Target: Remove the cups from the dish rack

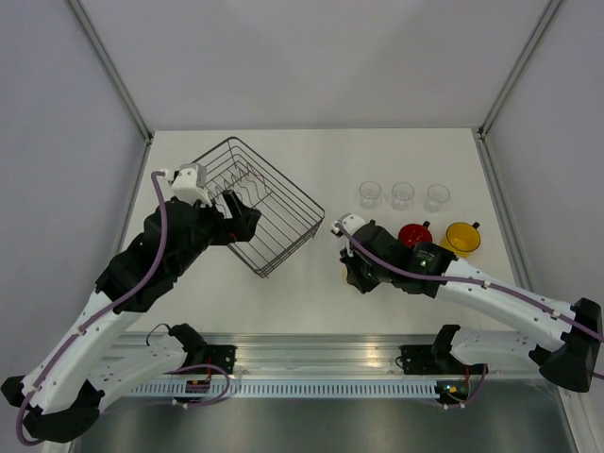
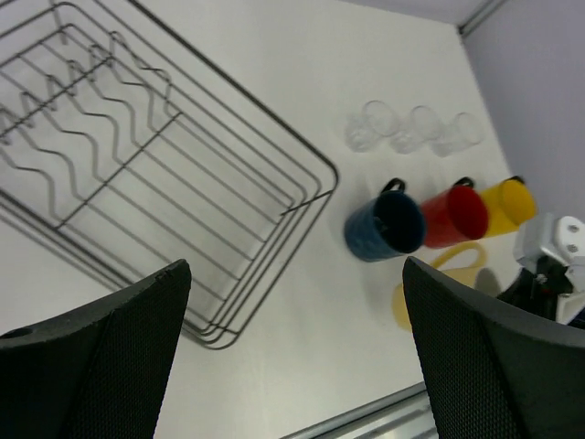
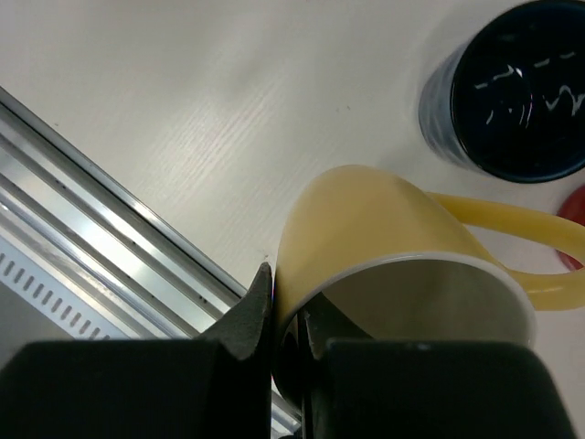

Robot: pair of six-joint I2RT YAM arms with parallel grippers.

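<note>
The pale cream-yellow mug's base is above the table, so the mug would drop tilted if my right gripper opened now. I should lower the mug about 9 cm first, then let go of it.
The dish rack (image 1: 257, 203) (image 2: 155, 155) is a dark wire basket at the left back of the table, with nothing in it. My left gripper (image 1: 245, 217) (image 2: 294, 274) hangs open over its left side, holding nothing. My right gripper (image 1: 359, 272) (image 3: 288, 293) is shut on the rim of the pale cream-yellow mug (image 3: 384, 238) (image 2: 430, 274), one finger inside and one outside. Whether the mug touches the table I cannot tell. Next to it stand the dark blue mug (image 2: 384, 224) (image 3: 512, 91), the red mug (image 1: 413, 233) (image 2: 454, 215) and the orange-yellow mug (image 1: 461, 238) (image 2: 507, 203).
Three clear glass tumblers (image 1: 403, 195) (image 2: 416, 128) stand in a row behind the mugs. A metal rail (image 1: 302, 354) (image 3: 91, 210) runs along the table's near edge, just in front of the right gripper. Grey walls close in the back and both sides.
</note>
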